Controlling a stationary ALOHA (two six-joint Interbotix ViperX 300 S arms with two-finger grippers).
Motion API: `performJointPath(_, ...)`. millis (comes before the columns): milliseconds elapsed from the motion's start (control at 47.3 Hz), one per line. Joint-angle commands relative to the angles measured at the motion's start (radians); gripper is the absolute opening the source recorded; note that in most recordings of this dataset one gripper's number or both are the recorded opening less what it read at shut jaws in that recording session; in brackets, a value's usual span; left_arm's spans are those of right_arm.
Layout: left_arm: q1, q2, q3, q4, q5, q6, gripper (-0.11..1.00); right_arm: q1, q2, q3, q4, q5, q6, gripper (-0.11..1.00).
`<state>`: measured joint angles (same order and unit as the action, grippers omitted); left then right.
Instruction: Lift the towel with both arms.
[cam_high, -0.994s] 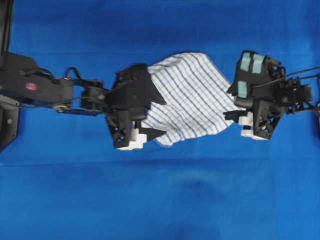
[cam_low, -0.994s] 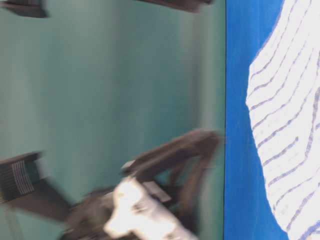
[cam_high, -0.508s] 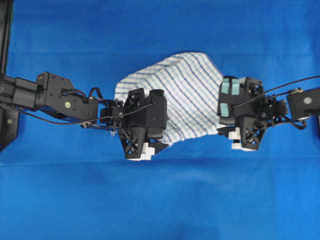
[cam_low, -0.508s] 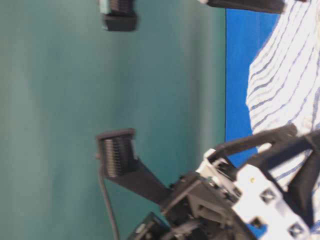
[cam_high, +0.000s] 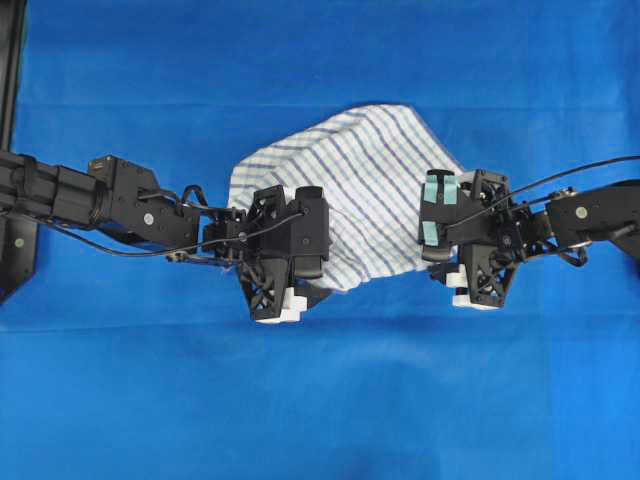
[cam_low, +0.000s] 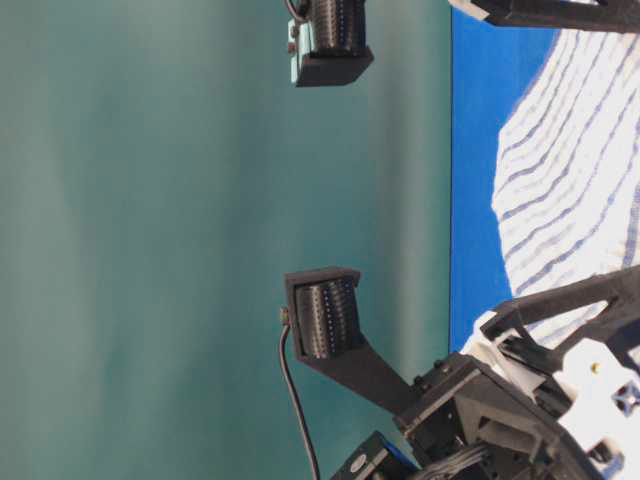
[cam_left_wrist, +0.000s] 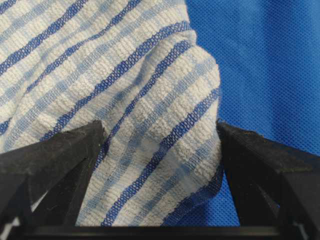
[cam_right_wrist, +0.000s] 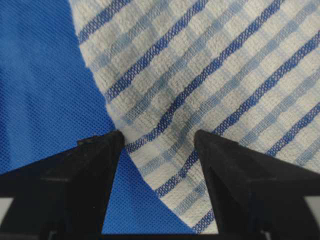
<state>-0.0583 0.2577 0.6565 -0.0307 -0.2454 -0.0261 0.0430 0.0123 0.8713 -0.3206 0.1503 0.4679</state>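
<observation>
My left gripper grabs the towel by the raised fold at its corner (cam_left_wrist: 162, 145) next, since the rest of the towel lies slack on the blue cover.
The towel (cam_high: 360, 185), white with blue check stripes, lies crumpled on the blue table cover (cam_high: 330, 400). My left gripper (cam_high: 290, 265) points down over its lower left corner. In the left wrist view the left gripper (cam_left_wrist: 160, 150) is open, with a raised fold of the towel (cam_left_wrist: 150, 100) filling the gap and brushing both fingers (cam_left_wrist: 55, 160). My right gripper (cam_high: 455, 250), with teal pads, is down at the towel's right edge. Seen from its wrist, the right gripper (cam_right_wrist: 157, 150) is open and straddles the towel's edge (cam_right_wrist: 200, 75), with blue cover showing beside it.
The blue cover spreads wide around the towel. A black frame post (cam_high: 10, 150) stands at the far left. In the sideways table-level view, the left arm's black and white bracket (cam_low: 540, 400) fills the lower right next to the towel (cam_low: 570, 200), with a teal wall behind.
Both grippers have moved inward and down onto the towel's two sides. The left one moved to the front onto the lower left corner, the right one slid left. The towel's left side has bunched slightly.
</observation>
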Motion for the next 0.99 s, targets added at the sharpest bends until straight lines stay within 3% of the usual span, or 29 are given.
performJointPath(0, 0.000, -0.014, -0.011, -0.003, -0.005, 0.000, 0.84, 0.002, -0.006, -0.014, 0.002, -0.008, 0.002, 0.63)
performJointPath(148, 0.005, -0.014, -0.012, -0.003, -0.003, 0.000, 0.57, -0.009, -0.005, -0.017, 0.002, -0.008, 0.002, 0.51)
performJointPath(317, 0.006, -0.015, -0.014, -0.003, -0.003, 0.003, 0.10, -0.015, -0.006, -0.015, 0.000, -0.008, 0.000, 0.05)
performJointPath(360, 0.008, -0.015, -0.014, -0.002, -0.002, 0.003, 0.03, -0.015, -0.006, -0.017, 0.002, -0.008, 0.000, 0.03)
performJointPath(762, 0.018, -0.097, -0.014, -0.003, 0.071, 0.009, 0.02, -0.015, -0.026, -0.037, 0.000, 0.003, 0.002, 0.03)
performJointPath(973, 0.018, -0.244, -0.015, -0.002, 0.199, 0.015, 0.02, 0.003, -0.152, -0.103, 0.002, 0.152, 0.002, 0.03)
